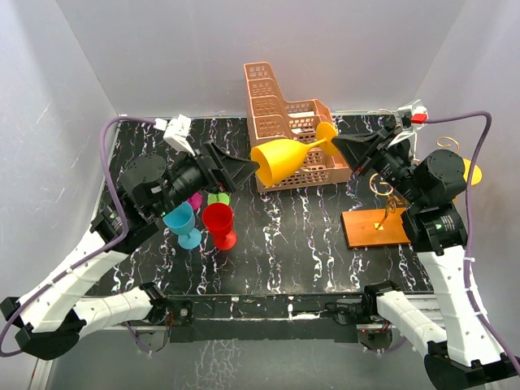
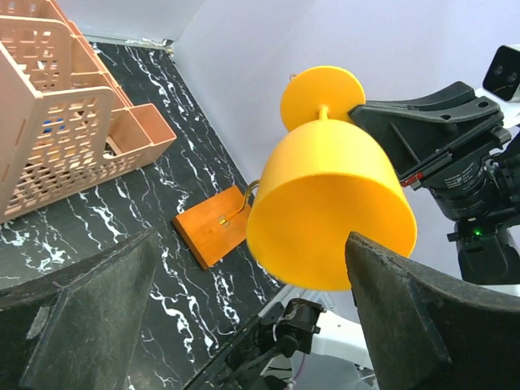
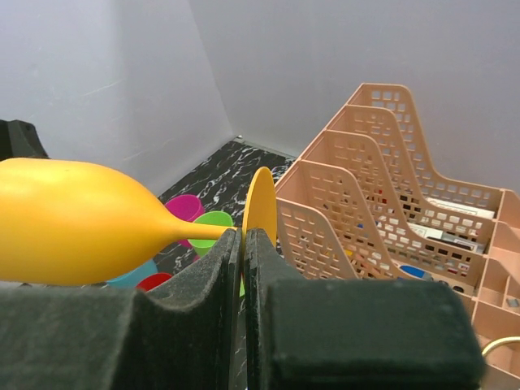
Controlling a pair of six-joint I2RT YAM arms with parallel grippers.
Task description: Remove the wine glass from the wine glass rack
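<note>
The yellow wine glass needs to be grabbed next by its rim (image 1: 264,168) with my left gripper, so the yellow wine glass's round foot (image 1: 327,137) stays free to stand on the tabletop.
A yellow wine glass (image 1: 280,160) hangs on its side in the air above the table. My right gripper (image 1: 340,145) is shut on its round foot (image 3: 262,203), with the stem and bowl (image 3: 73,219) pointing left. My left gripper (image 1: 244,171) is open, and the bowl (image 2: 329,203) sits just ahead of it between the two spread fingers (image 2: 406,317). I cannot tell whether they touch. The wine glass rack stands below at the right, an orange-brown base (image 1: 374,227) with a gold wire stem (image 1: 388,199). Its base also shows in the left wrist view (image 2: 213,231).
A peach lattice basket (image 1: 284,122) stands at the back middle, just behind the held glass. Blue (image 1: 180,221), red (image 1: 219,221), magenta (image 1: 195,199) and green (image 1: 218,197) cups stand under the left gripper. A yellow piece (image 1: 470,171) shows behind the right arm.
</note>
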